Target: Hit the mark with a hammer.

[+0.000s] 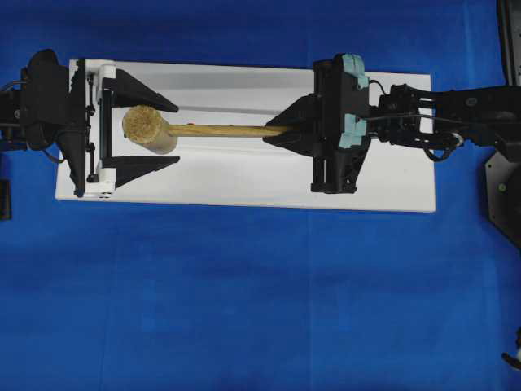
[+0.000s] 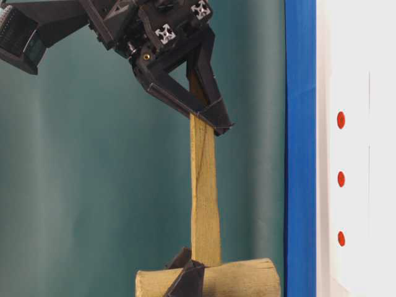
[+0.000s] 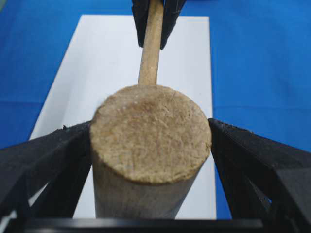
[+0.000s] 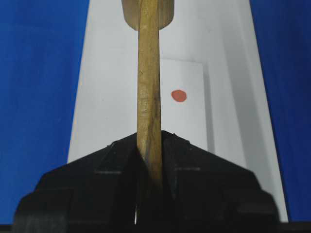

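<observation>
I next need to grip the hammer by its thick head [image 1: 150, 129] with my left gripper, because the hammer's bulk sits far out on a long thin handle [image 1: 221, 130].
The hammer [image 1: 149, 129] hangs level over the white block [image 1: 244, 183], head to the left and handle [image 1: 220, 130] running right. My right gripper [image 1: 274, 133] is shut on the end of the handle [image 4: 149, 87]. My left gripper [image 1: 177, 133] is open, with one finger [image 3: 43, 155] on each side of the head [image 3: 150, 141] and a little room showing around it. At table level three red dots sit in a row on the block, the mark [image 2: 341, 179] in the middle, apart from the hammer head [image 2: 210, 281]. One red dot [image 4: 179, 95] shows beside the handle; I cannot tell which.
The white block lies on a blue cloth [image 1: 244, 309] that spreads wide in front of it. The right arm [image 1: 456, 114] reaches in from the right edge, and the left arm [image 1: 41, 98] sits at the block's left end.
</observation>
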